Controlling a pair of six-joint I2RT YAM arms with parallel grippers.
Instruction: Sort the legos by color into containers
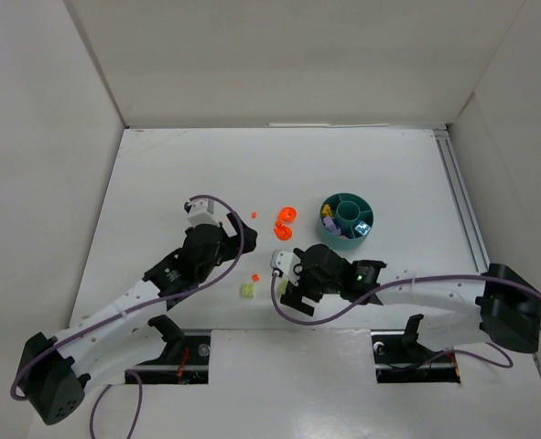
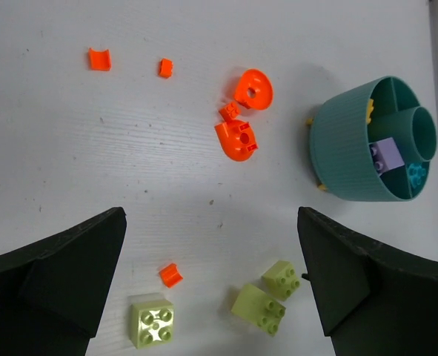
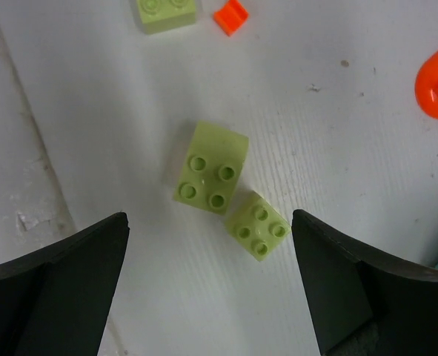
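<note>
My right gripper's open fingers are above the tabletop, short of the longer yellow-green brick (image 1: 283, 286) (image 3: 212, 169), so my right gripper should go lower first and then close on that brick.
Three pale yellow-green bricks lie on the white table. Two of them (image 3: 210, 167) (image 3: 257, 224) touch corner to corner, just ahead of the space between my right gripper's (image 3: 209, 219) open, empty fingers. The third brick (image 1: 247, 290) sits to their left with a tiny orange bit (image 1: 254, 275). My left gripper (image 2: 211, 215) is open and empty, above the table, with the bricks (image 2: 152, 324) (image 2: 259, 308) (image 2: 281, 278) low in its view. Two round orange pieces (image 2: 252, 87) (image 2: 236, 139) lie near the teal dish (image 2: 344, 148), which holds a purple brick (image 2: 385, 156) and a blue-teal piece (image 2: 417, 173).
Small orange bits (image 2: 98, 58) (image 2: 165, 67) (image 2: 229, 112) lie scattered to the left of the round pieces. The dish (image 1: 341, 240) stands right of centre, just behind my right arm. White walls close in the table on three sides, and a rail (image 1: 460, 201) runs along the right edge.
</note>
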